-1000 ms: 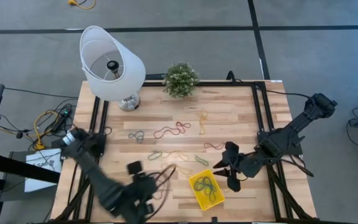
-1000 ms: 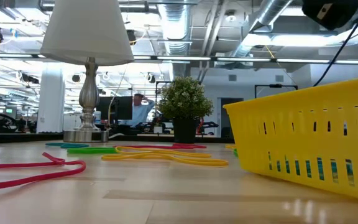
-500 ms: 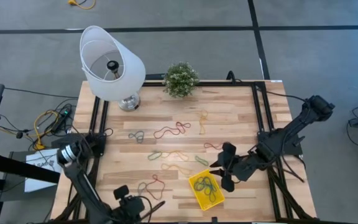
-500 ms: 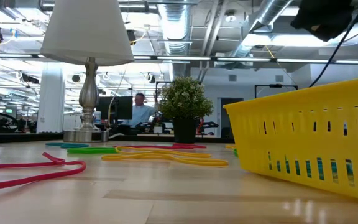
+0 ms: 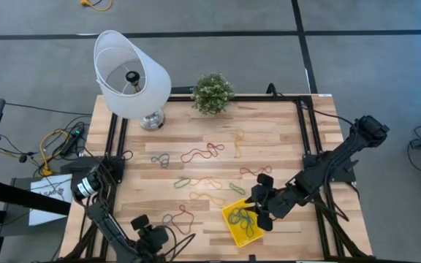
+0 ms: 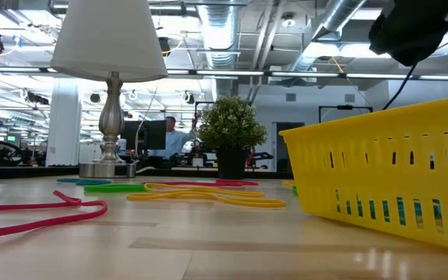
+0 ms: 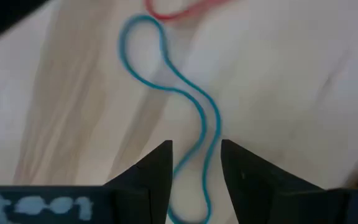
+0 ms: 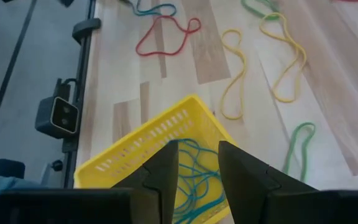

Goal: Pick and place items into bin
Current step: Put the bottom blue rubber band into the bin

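My left gripper grabs the blue loop by its narrow middle next, to put the loop into the yellow bin (image 5: 227, 219).
The yellow bin (image 5: 227, 219) sits near the table's near edge with green and blue loops (image 8: 194, 180) lying inside it. My right gripper (image 5: 258, 212) hovers open over the bin's far right corner (image 8: 197, 146). My left gripper (image 5: 154, 235) is low at the near edge, left of the bin, and open. In the left wrist view its fingers (image 7: 195, 144) stand on either side of a blue loop (image 7: 194, 99) that lies flat on the wood. A red loop (image 5: 186, 214) lies beside it. More red, yellow, green and grey-blue loops (image 5: 202, 152) are scattered over the middle of the table.
A lamp with a white shade (image 5: 131, 73) and a small potted plant (image 5: 212, 93) stand at the far edge. Black cables (image 5: 185, 228) lie by my left gripper. In the low view the bin's wall (image 6: 387, 171) fills the right; loops (image 6: 208, 194) lie across the wood.
My left arm has swung toward the table's near left corner and settled low there, uncovering the blue and red loops it stood over. My right gripper has moved toward the near left, from beside the bin's far right side to over the bin.
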You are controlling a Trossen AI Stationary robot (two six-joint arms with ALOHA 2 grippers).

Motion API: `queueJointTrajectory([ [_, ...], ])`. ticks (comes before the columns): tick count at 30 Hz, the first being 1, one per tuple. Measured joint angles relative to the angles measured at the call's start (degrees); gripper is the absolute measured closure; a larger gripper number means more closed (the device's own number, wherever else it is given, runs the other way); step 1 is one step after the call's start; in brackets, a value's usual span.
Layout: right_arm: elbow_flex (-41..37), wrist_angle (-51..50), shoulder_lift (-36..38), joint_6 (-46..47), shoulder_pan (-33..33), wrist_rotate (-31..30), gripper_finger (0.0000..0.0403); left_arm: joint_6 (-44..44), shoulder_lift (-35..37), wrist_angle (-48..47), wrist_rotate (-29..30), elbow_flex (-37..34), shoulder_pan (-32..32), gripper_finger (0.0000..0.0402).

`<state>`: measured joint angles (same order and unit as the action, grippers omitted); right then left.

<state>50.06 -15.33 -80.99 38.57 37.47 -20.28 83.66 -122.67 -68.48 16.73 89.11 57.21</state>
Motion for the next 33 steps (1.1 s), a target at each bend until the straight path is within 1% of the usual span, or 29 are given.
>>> queueJointTrajectory([
  [3, 0.00, 0.10, 0.04, 0.00, -0.26, 0.65, 0.0294, -3.18, 0.16, -3.29, -2.41, -0.34, -0.40, 0.0274],
  [6, 0.02, 1.26, 0.06, 0.00, -0.53, 0.79, 0.0294, -3.44, 2.72, -7.93, -1.70, -0.40, -0.99, 0.0274],
  [10, 0.02, 1.22, 0.06, 0.00, -0.52, 0.95, 0.0294, -2.03, 10.51, -13.36, 4.49, -0.36, -0.96, 0.0274],
  [13, 0.02, 1.15, 0.06, 0.00, -0.52, 0.95, 0.0294, 0.97, 18.15, -16.54, 8.35, -1.07, -0.09, 0.0274],
  [15, 0.02, 1.15, 0.06, 0.00, -0.43, 0.96, 0.0294, 5.50, 22.86, -11.64, 11.33, -4.51, 0.66, 0.0274],
  [17, 0.02, 1.14, 0.06, 0.00, -0.35, 0.95, 0.0294, 9.96, 25.99, -1.05, 16.39, -9.95, 1.50, 0.0274],
  [18, 0.02, 1.07, 0.06, 0.00, -0.33, 0.97, 0.0294, 10.96, 26.99, 5.60, 18.79, -13.02, 1.72, 0.0274],
  [19, 0.02, 1.00, 0.06, 0.00, -0.33, 0.97, 0.0294, 11.02, 27.43, 11.06, 19.76, -15.75, 1.77, 0.0274],
  [20, 0.02, 1.00, 0.06, 0.00, -0.33, 0.97, 0.0294, 9.97, 27.49, 15.49, 19.25, -18.18, 1.76, 0.0274],
  [21, 0.02, 1.02, 0.06, 0.00, -0.33, 0.97, 0.0294, 8.52, 27.40, 19.23, 17.51, -20.39, 1.73, 0.0274],
  [24, 0.02, 1.00, 0.06, -0.02, -0.33, 0.97, 0.0294, 6.96, 26.29, 28.74, 8.04, -25.37, 0.40, 0.0274],
  [25, 0.02, 1.01, 0.06, -0.02, -0.35, 0.97, 0.0294, 6.99, 25.81, 30.90, 5.79, -26.43, 0.13, 0.0274],
  [27, 0.02, 1.01, 0.06, -0.03, -0.35, 0.95, 0.0294, 6.98, 24.99, 33.47, 4.60, -27.79, -0.23, 0.0274],
  [31, 0.02, 1.00, 0.08, -0.10, -0.35, 0.95, 0.0294, 6.10, 22.80, 34.99, 5.54, -28.36, -0.78, 0.0274],
  [33, 0.02, 0.95, 0.08, -0.13, -0.37, 0.95, 0.0294, 4.05, 21.01, 36.51, 5.08, -28.25, -1.09, 0.0274],
])
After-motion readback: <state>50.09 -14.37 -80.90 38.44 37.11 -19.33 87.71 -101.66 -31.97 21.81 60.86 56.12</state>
